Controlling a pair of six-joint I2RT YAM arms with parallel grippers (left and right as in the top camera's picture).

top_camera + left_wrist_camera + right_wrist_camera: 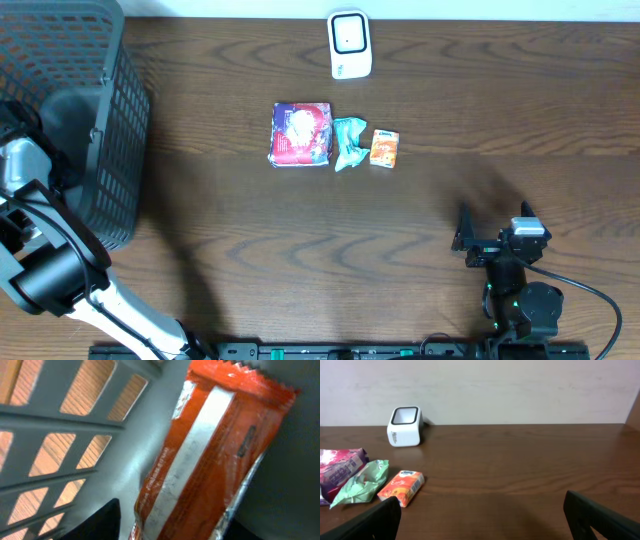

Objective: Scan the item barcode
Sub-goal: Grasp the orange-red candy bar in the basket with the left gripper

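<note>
I should close my left gripper on the wrapper's lower end (pixel 176 519): the wrapper's edge hides part of one finger in the left wrist view.
An orange-red wrapper (pixel 215 455) with a silver stripe lies inside the grey mesh basket (pixel 125 150), filling the left wrist view. My left gripper (pixel 175 527) straddles its lower end. The left finger (pixel 102 522) stands a little apart from the wrapper, so the jaws look open. From overhead the left arm (pixel 25 165) reaches into the basket and its gripper is hidden there. The white scanner (pixel 350 44) stands at the back of the table. My right gripper (pixel 495 216) rests wide open and empty near the front right.
A purple-red packet (pixel 301 134), a green packet (pixel 348 143) and a small orange box (pixel 385 147) lie in a row in front of the scanner (pixel 405 426). The basket wall (pixel 75 425) is close on the left of the left gripper.
</note>
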